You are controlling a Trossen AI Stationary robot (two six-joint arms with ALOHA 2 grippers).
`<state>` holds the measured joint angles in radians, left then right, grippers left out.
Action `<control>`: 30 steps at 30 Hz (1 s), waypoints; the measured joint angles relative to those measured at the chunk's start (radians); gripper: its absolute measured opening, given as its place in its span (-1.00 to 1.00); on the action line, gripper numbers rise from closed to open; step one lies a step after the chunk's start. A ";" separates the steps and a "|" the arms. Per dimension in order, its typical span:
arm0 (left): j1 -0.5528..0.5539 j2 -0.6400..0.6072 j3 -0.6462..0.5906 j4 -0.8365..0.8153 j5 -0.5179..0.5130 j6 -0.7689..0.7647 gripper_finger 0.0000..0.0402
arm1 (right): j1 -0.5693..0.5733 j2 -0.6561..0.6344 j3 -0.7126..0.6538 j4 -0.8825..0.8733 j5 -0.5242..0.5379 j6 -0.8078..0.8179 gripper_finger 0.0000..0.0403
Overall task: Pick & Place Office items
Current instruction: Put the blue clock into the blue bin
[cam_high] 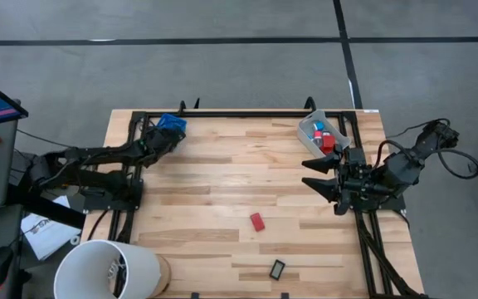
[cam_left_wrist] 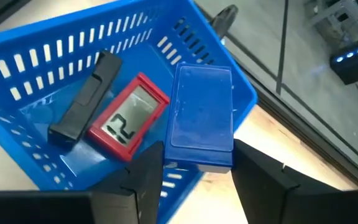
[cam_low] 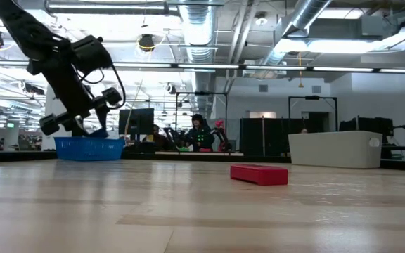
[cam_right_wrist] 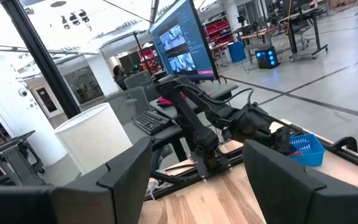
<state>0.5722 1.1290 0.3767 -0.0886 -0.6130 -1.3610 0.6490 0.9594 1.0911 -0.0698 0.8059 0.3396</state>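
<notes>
I should open my left gripper, because the blue block (cam_left_wrist: 201, 115) is hanging above the blue tray, inside the tray's rim, in the left wrist view.
My left gripper (cam_left_wrist: 197, 155) is at the far left over the blue tray (cam_high: 173, 124), shut on a blue block (cam_left_wrist: 201, 115). Inside the tray (cam_left_wrist: 42, 56) lie a black bar (cam_left_wrist: 86, 102) and a red piece with a light face (cam_left_wrist: 129, 118). A red block (cam_high: 257, 221) lies flat on the table at the near middle, and a black rectangle (cam_high: 277, 268) lies by the near edge. My right gripper (cam_high: 329, 178) hangs open above the table's right side, holding nothing. My left gripper pinches the blue block's near end (cam_left_wrist: 199, 163) between its two fingers, one on each long side. The fingers slant down from the table's left, and the block sticks out forward along them over the tray. Whether its far end rests on the tray, I cannot tell.
A light grey bin (cam_high: 314, 126) with red and blue pieces stands at the far right, just behind my right gripper. A white bucket (cam_high: 106, 270) stands on the table's near left corner. Bare wood lies across the table's middle (cam_high: 222, 183).
</notes>
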 joint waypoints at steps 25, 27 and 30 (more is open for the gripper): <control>0.059 0.000 0.000 0.085 0.033 0.078 -0.11 | -0.017 -0.006 0.000 -0.004 0.000 -0.010 0.22; 0.059 0.000 0.000 0.094 0.029 0.078 -0.06 | -0.017 -0.006 0.000 -0.004 0.000 -0.010 0.22; 0.059 0.000 0.000 0.100 0.025 0.078 0.04 | -0.017 -0.006 0.000 -0.004 0.000 -0.009 0.22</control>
<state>0.6308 1.1286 0.3771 0.0113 -0.5880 -1.2831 0.6319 0.9531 1.0908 -0.0742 0.8059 0.3305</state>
